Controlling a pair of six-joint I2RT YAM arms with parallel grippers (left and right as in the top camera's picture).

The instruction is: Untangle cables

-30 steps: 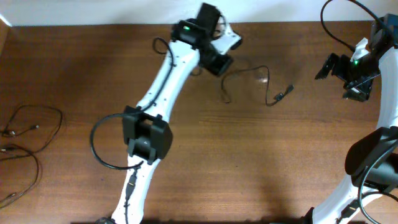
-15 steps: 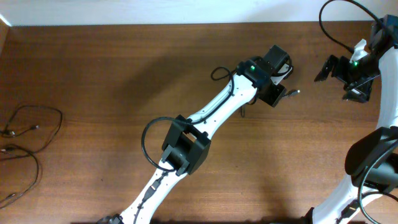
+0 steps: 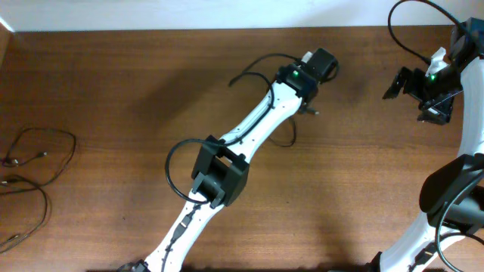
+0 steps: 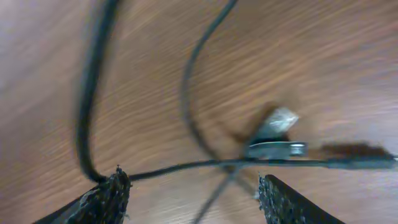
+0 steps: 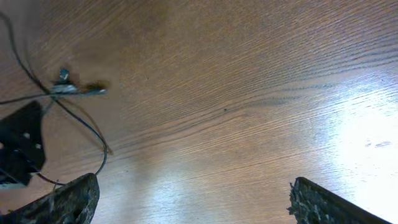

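Observation:
Next, my left gripper takes hold of the thin black cable just behind its plug and draws that end of the cable away to untangle it.
Seen from my left wrist, the left gripper point(image 4: 194, 191) is open just above the wood. A thin black cable point(image 4: 186, 165) runs across in front of its fingertips point(image 4: 109, 194) and crosses a second strand, ending in a silver-tipped plug point(image 4: 273, 148). Nothing is pinched between the jaws. From overhead, that cable point(image 3: 292, 133) shows as a short loop beside the left arm at the back middle. More cables point(image 3: 41, 151) lie looped at the table's left edge. The right gripper point(image 5: 194, 200) hangs open and empty at the far right, with the plug point(image 5: 64, 88) well off to its left.
The left arm point(image 3: 249, 136) stretches diagonally from the front edge to the back middle, with its own thicker black cable point(image 3: 175, 162) looping off the elbow. The right arm point(image 3: 457, 189) stands along the right edge. A pale wall borders the table's back.
The left arm swung right along the back of the table, dragging the cable with it. Its jaws went from shut to open and let the cable go. The right arm stayed still.

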